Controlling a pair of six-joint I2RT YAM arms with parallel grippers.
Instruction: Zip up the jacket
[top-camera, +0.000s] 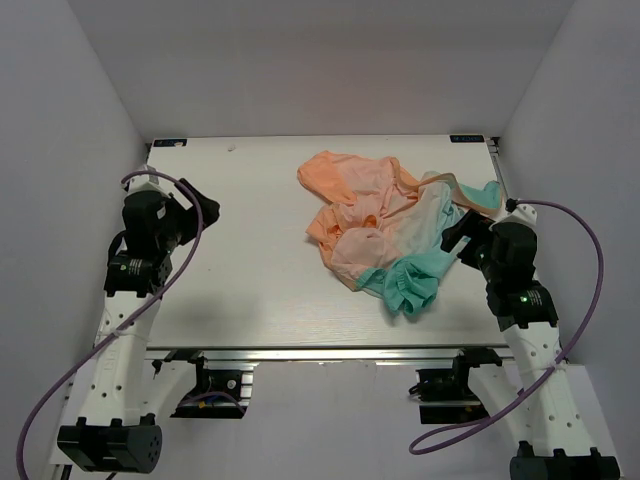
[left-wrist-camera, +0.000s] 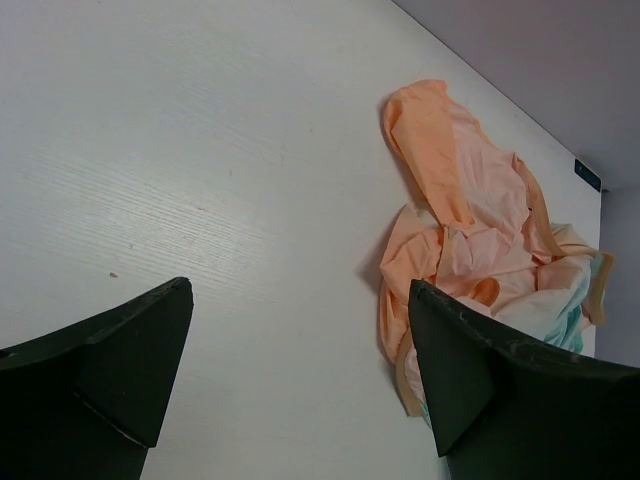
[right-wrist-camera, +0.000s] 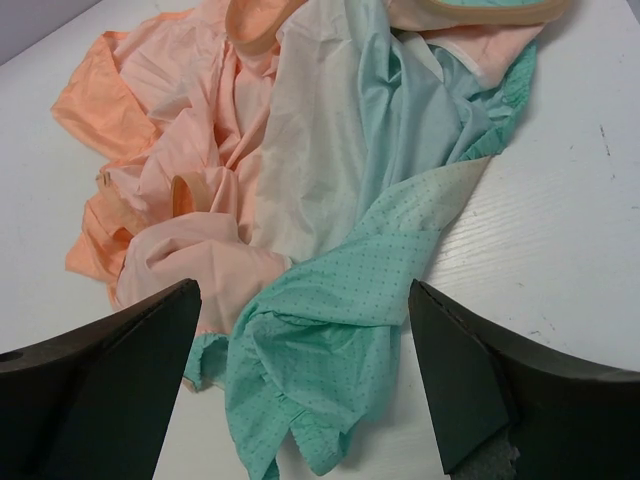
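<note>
The jacket lies crumpled and needs to be straightened for zipping, so my left gripper will next grab the jacket's orange-peach edge (top-camera: 395, 163) (left-wrist-camera: 519, 164) where the zipper strip ends.
The jacket (top-camera: 385, 225) lies crumpled in a heap on the right half of the white table (top-camera: 250, 230), orange-peach at the back, teal-mint toward the front. An orange zipper strip (right-wrist-camera: 480, 12) curves along its far edge. My left gripper (top-camera: 205, 205) is open and empty at the table's left, well apart from the jacket (left-wrist-camera: 470, 230). My right gripper (top-camera: 455, 235) is open and empty, hovering at the jacket's right side above the teal dotted hem (right-wrist-camera: 340, 330). The fingers touch no cloth.
Grey walls enclose the table on three sides. The table's right edge (top-camera: 500, 190) runs close to the jacket. Purple cables loop beside both arms.
</note>
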